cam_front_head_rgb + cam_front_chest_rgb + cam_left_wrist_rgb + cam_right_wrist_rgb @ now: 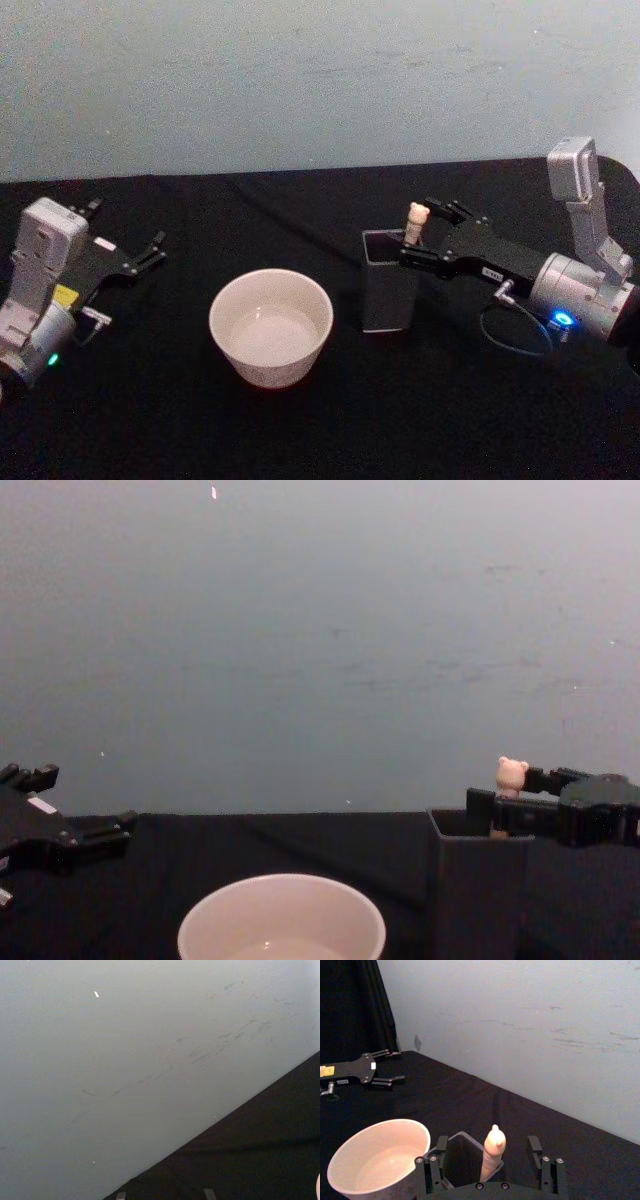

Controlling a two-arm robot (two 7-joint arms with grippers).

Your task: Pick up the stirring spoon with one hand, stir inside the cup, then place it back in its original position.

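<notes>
Next, my right gripper grabs the stirring spoon by its beige handle just under the bear-head knob (pixel 491 1161), as the holder's sides surround the stirring spoon's lower part.
The stirring spoon (pixel 417 222) stands upright in the dark grey square holder (pixel 388 285), its original position, with the beige handle (pixel 492 1152) and bear-head knob (pixel 512 773) sticking out of the top. My right gripper (pixel 428 232) reaches in from the right at the height of the handle. It is open, with one finger (pixel 441 1146) on each side of the handle and a gap to both. The cream cup (pixel 270 325) sits left of the holder (pixel 478 880) with a pale inside. My left gripper (pixel 150 250) rests open at the far left, away from the cup (pixel 380 1160).
A black cloth covers the table (pixel 300 430), and a pale grey wall (pixel 320 80) rises behind its far edge. A thin cable (pixel 505 335) loops under the right wrist. Bare cloth lies between the left gripper (pixel 387 1067) and the cup (pixel 282 920).
</notes>
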